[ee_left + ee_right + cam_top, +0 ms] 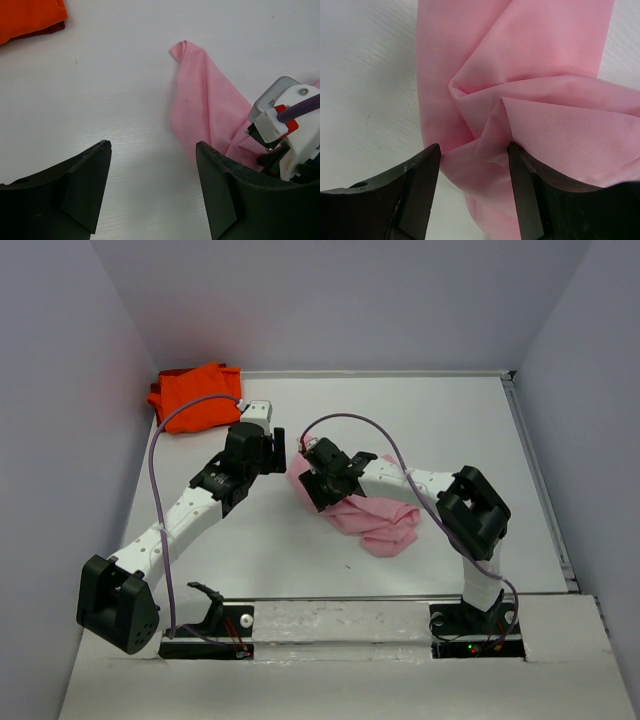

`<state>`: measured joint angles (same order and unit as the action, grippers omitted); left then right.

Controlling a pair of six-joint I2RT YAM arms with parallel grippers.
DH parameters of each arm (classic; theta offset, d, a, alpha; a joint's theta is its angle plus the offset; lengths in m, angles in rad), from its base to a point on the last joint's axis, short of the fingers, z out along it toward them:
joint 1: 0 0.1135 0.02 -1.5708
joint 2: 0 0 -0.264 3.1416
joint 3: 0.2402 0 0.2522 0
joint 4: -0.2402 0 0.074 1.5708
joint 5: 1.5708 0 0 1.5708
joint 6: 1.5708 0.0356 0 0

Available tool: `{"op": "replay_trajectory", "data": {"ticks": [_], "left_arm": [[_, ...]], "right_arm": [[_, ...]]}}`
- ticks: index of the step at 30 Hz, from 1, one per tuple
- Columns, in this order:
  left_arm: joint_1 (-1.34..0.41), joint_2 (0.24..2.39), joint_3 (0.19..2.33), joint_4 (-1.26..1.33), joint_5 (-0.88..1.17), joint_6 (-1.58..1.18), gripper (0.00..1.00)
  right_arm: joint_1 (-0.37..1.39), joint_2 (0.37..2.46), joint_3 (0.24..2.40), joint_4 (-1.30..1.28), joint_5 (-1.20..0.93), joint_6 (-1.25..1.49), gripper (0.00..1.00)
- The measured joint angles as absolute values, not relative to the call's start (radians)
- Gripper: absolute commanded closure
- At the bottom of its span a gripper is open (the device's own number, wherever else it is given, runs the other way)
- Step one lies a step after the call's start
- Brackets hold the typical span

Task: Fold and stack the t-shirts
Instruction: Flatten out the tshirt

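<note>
I should close my right gripper on the fold now, as its fingers are down in pink cloth in the right wrist view, with the fold between them.
The light pink t-shirt (380,520) lies crumpled in the middle of the table. The bright orange t-shirt (195,398) sits bunched in the far left corner. My right gripper (474,146) is down on the left end of the pink t-shirt (535,50), jaws open, with a fold of cloth lying between the fingers. My left gripper (152,145) hangs open over bare table just left of the pink t-shirt (205,110), its right finger (220,190) at the cloth's edge. In the overhead view the left gripper (272,450) and right gripper (318,480) are close together.
Grey walls close in the table on the left, back and right. A raised rim (540,490) runs along the right side. Purple cables (170,430) loop above both arms. The right wrist's housing (290,125) shows close beside my left fingers. The orange t-shirt (27,17) fills the left wrist view's top left corner.
</note>
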<state>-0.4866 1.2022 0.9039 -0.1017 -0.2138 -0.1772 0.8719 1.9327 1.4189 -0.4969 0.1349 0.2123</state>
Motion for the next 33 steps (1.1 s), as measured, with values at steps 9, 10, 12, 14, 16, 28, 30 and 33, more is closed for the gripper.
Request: {"op": "replay_trajectory", "data": {"ticks": [9, 10, 12, 14, 16, 28, 30, 33], "left_arm": [[-0.487, 1.202, 0.904, -0.102, -0.214, -0.177, 0.22], [-0.487, 1.202, 0.904, -0.102, -0.214, -0.177, 0.22], [-0.487, 1.202, 0.904, -0.102, -0.214, -0.177, 0.22], [-0.487, 1.202, 0.904, -0.102, -0.214, -0.177, 0.22], [-0.487, 1.202, 0.904, -0.102, -0.214, -0.177, 0.22], [-0.487, 1.202, 0.904, -0.102, -0.214, -0.177, 0.22], [-0.487, 1.202, 0.904, -0.102, -0.214, -0.177, 0.22], [-0.487, 1.202, 0.904, -0.102, -0.214, -0.178, 0.22]], "right_arm": [[0.872, 1.935, 1.419, -0.491, 0.149, 0.205, 0.61], [0.872, 1.935, 1.418, -0.49, 0.15, 0.205, 0.63], [0.872, 1.935, 1.418, -0.49, 0.15, 0.205, 0.68], [0.872, 1.935, 1.418, -0.49, 0.151, 0.205, 0.72], [0.872, 1.934, 1.417, -0.49, 0.154, 0.205, 0.8], [0.872, 1.93, 1.411, -0.489, 0.181, 0.201, 1.0], [0.872, 1.921, 1.408, -0.49, 0.191, 0.201, 1.0], [0.872, 1.872, 1.406, -0.502, 0.21, 0.199, 1.0]]}}
